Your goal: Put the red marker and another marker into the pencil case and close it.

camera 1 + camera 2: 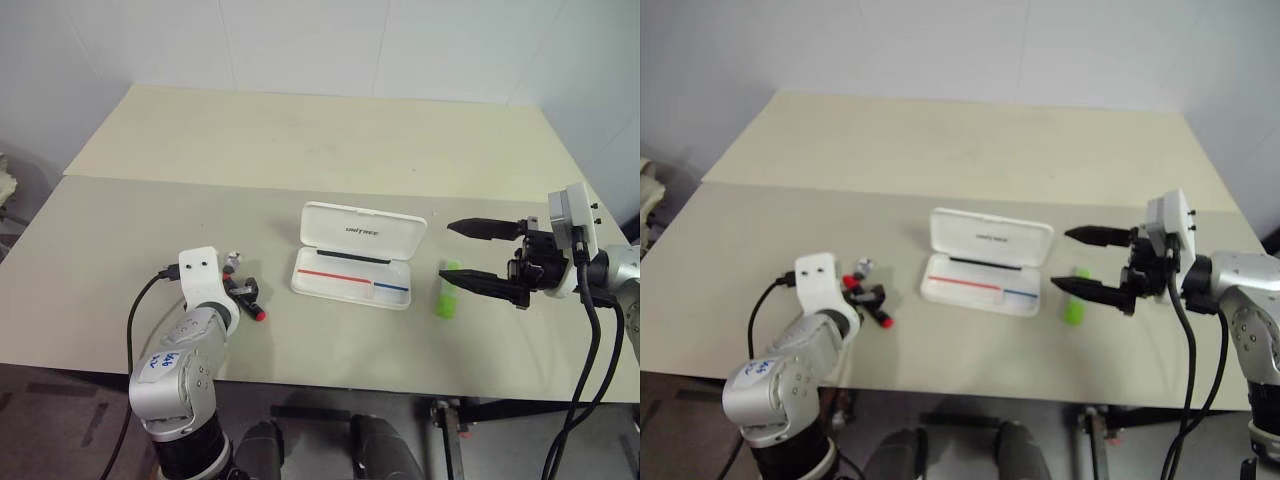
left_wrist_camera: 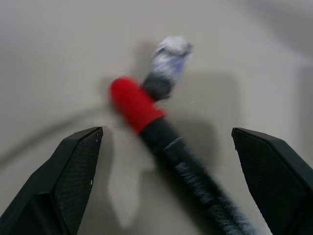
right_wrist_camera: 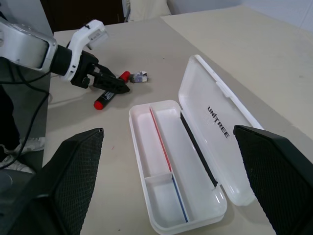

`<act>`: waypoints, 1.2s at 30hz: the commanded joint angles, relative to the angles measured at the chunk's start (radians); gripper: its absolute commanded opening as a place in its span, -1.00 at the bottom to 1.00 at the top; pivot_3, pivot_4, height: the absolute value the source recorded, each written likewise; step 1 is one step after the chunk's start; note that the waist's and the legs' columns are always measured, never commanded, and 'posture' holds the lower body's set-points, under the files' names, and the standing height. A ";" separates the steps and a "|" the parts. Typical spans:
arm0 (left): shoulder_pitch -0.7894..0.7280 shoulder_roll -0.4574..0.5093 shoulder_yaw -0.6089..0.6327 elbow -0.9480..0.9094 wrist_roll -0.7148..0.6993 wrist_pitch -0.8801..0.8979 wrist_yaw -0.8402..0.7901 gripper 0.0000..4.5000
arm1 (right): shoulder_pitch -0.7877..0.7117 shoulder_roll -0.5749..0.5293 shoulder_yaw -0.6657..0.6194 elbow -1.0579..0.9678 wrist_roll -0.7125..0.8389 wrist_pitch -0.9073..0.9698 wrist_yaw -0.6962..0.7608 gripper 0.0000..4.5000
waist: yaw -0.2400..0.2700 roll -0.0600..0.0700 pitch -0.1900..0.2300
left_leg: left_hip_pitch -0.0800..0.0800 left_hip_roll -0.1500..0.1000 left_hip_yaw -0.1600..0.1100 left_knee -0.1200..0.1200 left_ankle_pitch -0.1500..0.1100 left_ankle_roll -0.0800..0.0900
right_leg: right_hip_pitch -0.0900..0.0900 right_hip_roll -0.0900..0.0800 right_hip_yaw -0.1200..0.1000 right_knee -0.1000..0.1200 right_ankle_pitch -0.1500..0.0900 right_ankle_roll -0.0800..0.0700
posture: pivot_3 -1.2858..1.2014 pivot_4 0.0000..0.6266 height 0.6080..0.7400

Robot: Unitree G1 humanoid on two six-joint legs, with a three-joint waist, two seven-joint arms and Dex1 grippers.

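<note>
My left gripper should close on the black middle of the red marker now, because my fingers are beside the black middle in the left wrist view.
The red marker [image 2: 142,115], with red ends and a black middle, lies on the table left of the pencil case. My left gripper [image 1: 241,291] hovers low over it, open, and the marker lies between the fingers without touching them. The white pencil case [image 1: 345,285] sits open at the table's middle, with its lid [image 3: 215,122] tipped back and the tray empty. The lime-green highlighter [image 1: 448,291] lies just right of the case. My right gripper [image 1: 448,250] hangs open above the highlighter, pointing left toward the case, holding nothing.
A tiny grey object [image 1: 233,257] lies touching the marker's far red end. The beige table [image 1: 300,140] stretches back to a white wall. A black cable [image 1: 135,330] loops from my left wrist near the table's front edge.
</note>
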 commanded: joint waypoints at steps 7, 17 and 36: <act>-0.075 -0.032 0.038 0.019 0.059 0.130 0.006 0.81 | -0.002 -0.003 -0.027 -0.005 -0.002 -0.006 -0.003 1.00 | 0.000 0.000 0.000 | 0.000 -0.001 0.000 0.000 0.000 0.000 | 0.000 -0.001 0.000 -0.001 0.000 0.000 | 0.03 -0.52 1.00; -0.099 -0.067 0.055 0.023 0.099 0.152 -0.001 -0.57 | 0.003 0.001 -0.028 -0.022 -0.006 -0.006 -0.030 1.00 | 0.001 0.000 0.000 | -0.001 -0.002 0.000 -0.001 0.000 0.000 | 0.001 -0.002 0.000 -0.005 0.000 0.001 | 0.03 -0.52 1.00; -0.244 0.392 0.112 0.090 0.022 0.087 -0.233 -0.74 | -0.023 0.009 -0.005 -0.013 -0.015 -0.013 -0.049 1.00 | -0.001 -0.002 0.001 | 0.000 -0.003 -0.003 -0.005 -0.001 -0.001 | 0.000 -0.002 -0.001 -0.005 0.002 0.003 | 0.03 -0.52 1.00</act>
